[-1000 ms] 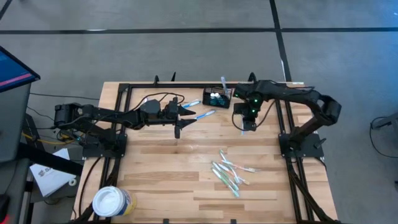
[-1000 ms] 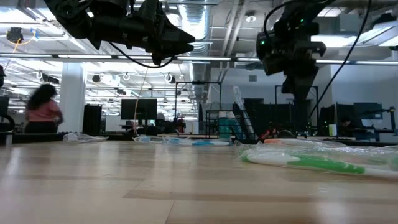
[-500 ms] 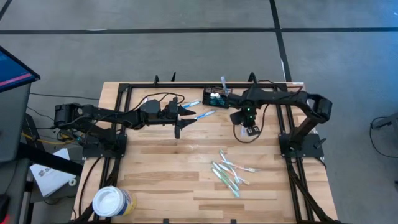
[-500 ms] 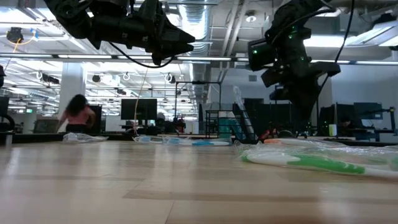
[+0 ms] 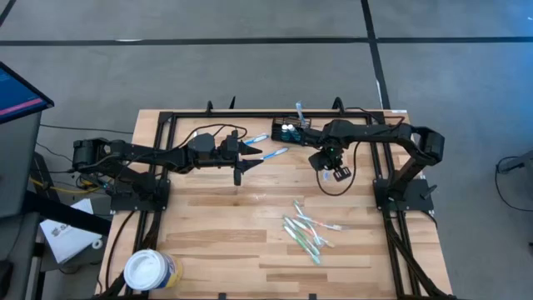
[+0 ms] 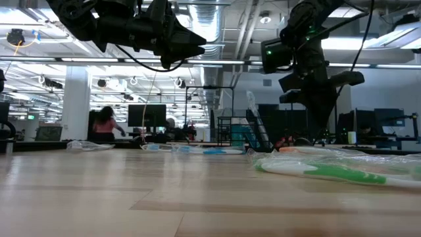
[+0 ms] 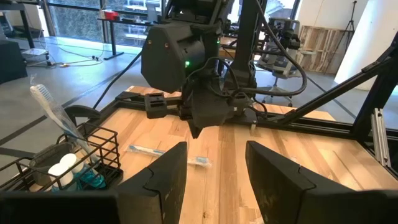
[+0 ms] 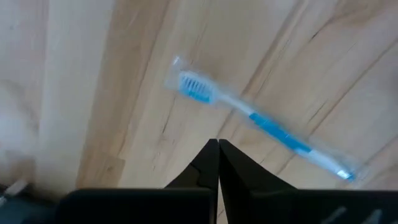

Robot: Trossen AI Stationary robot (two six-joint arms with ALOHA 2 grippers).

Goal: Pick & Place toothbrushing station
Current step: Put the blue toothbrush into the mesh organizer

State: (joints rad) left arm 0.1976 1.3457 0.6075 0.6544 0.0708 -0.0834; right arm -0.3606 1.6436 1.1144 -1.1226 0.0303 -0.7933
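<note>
My right gripper needs to open again and then go down to close on the neck of the wrapped blue toothbrush, below the bristles, because its fingers are shut above the toothbrush.
The toothbrushing station, a small black wire caddy (image 5: 290,131) (image 7: 74,163), stands near the table's far edge, with a clear toothbrush (image 7: 56,115) sticking up out of it. My right gripper (image 5: 331,167) (image 8: 217,148) hangs shut just to the caddy's near right. It points down over a wrapped blue toothbrush (image 8: 249,117) lying flat on the wood and touches nothing. My left gripper (image 5: 252,154) (image 7: 214,177) hovers level to the caddy's left. It is open and faces the right arm with nothing between its fingers.
Two loose blue toothbrushes (image 5: 273,153) (image 5: 256,139) lie between the left gripper and the caddy. A heap of several wrapped toothbrushes (image 5: 305,232) lies on the table's near right. A round white tub (image 5: 150,268) stands at the near left corner. A black frame rail (image 5: 250,114) runs along the far edge.
My right gripper has drawn a little toward the table's near edge and sunk slightly. Meanwhile it has rolled about its own axis, so its camera housing now faces another way. The left arm has kept still. A person in the room behind has walked rightward.
</note>
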